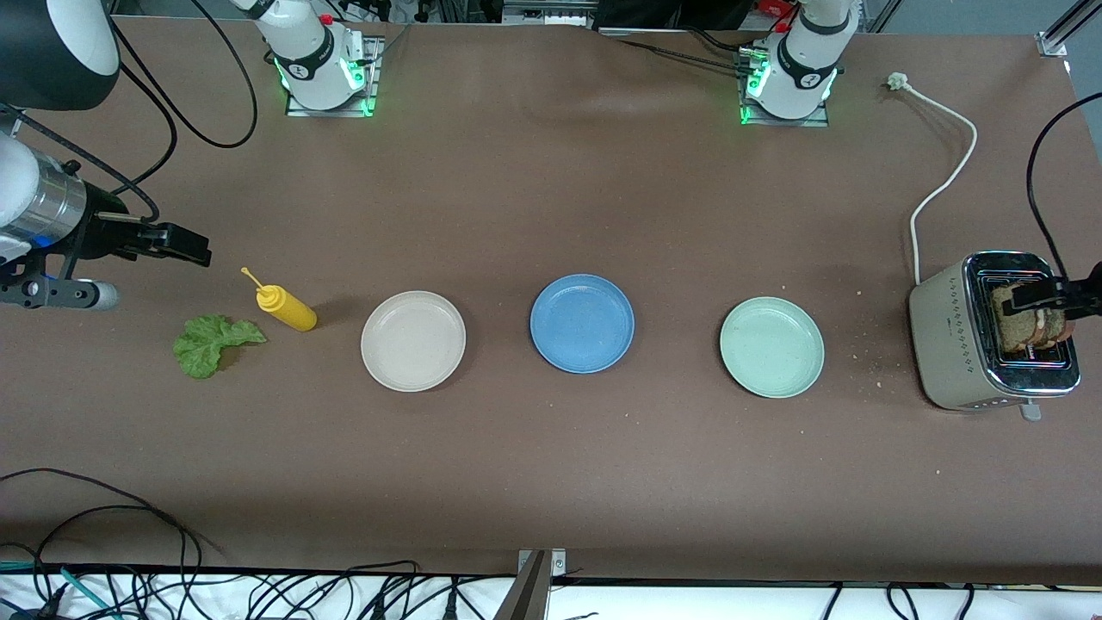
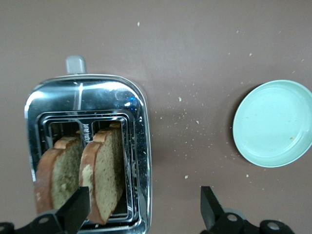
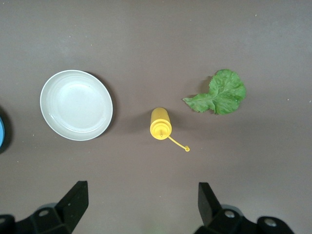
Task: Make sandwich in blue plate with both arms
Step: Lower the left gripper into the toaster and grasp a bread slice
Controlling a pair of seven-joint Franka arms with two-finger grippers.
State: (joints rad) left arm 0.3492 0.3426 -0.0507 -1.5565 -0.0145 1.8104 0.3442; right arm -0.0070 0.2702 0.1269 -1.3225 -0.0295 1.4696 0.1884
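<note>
The toaster slot hugs the lower part of the bread slice, so my left gripper will next pick the slice up by its exposed upper crust (image 1: 1016, 329).
The blue plate (image 1: 582, 323) sits bare at the middle of the table, and only its rim (image 3: 1, 134) shows in the right wrist view. Two bread slices (image 1: 1029, 325) stand upright in the toaster (image 1: 947, 344) at the left arm's end. My left gripper (image 1: 1037, 297) hangs open over the toaster, its fingers astride one slice (image 2: 107, 165) and the toaster's rim without touching; the other slice (image 2: 58, 173) stands beside it. A green lettuce leaf (image 1: 211, 343) (image 3: 219, 92) lies flat at the right arm's end. My right gripper (image 1: 176, 244) (image 3: 142, 192) hovers open and empty over bare table near the leaf.
A yellow squeeze bottle (image 1: 288, 308) (image 3: 160, 123) stands between the lettuce and a beige plate (image 1: 413, 340) (image 3: 76, 105). A pale green plate (image 1: 772, 346) (image 2: 273, 123) sits between the blue plate and the toaster. Crumbs dot the table there. The toaster's white cord (image 1: 943, 181) trails toward the arm bases.
</note>
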